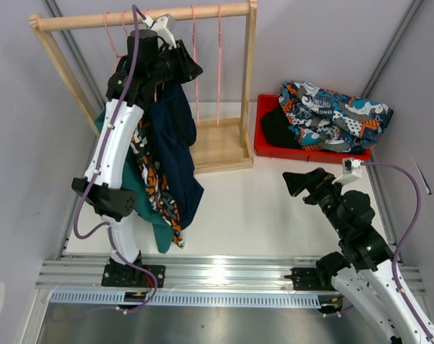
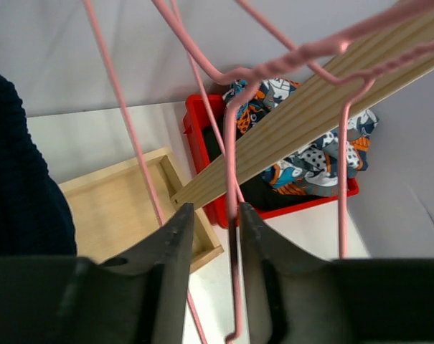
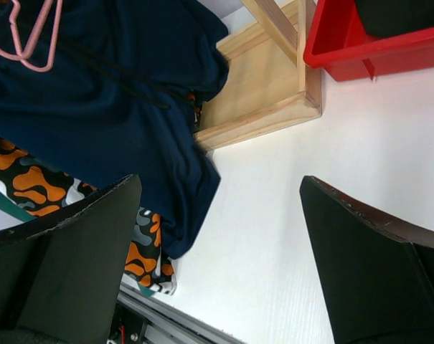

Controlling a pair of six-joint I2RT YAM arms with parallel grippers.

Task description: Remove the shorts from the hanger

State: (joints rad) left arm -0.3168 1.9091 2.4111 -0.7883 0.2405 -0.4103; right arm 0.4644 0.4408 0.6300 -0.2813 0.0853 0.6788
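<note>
I should next grab the pink hanger by its bare side wire with my left gripper to remove the shorts, leaving the hanger's hook and navy shorts (image 1: 175,143) free.
Navy shorts (image 1: 175,143), orange-grey-white camo shorts (image 1: 153,179) and teal-green shorts (image 1: 141,197) hang together at the left of the wooden rack. My left gripper (image 1: 191,70) is up under the rod (image 1: 145,18). In the left wrist view its jaws (image 2: 213,211) stand narrowly apart around a pink hanger wire (image 2: 232,236) that lies against the right finger. Navy fabric (image 2: 16,179) is at the left. Black shorts (image 1: 277,129) and blue-orange-white patterned shorts (image 1: 331,115) lie in the red bin (image 1: 263,147). My right gripper (image 1: 299,183) is wide open and empty above the table (image 3: 220,183).
Several bare pink hangers (image 1: 218,64) hang from the rod. The rack's wooden base tray (image 1: 217,147) sits beside the red bin. The right wrist view shows navy shorts (image 3: 116,86), camo shorts (image 3: 30,179) and the base tray's corner (image 3: 267,79). Walls close in on both sides.
</note>
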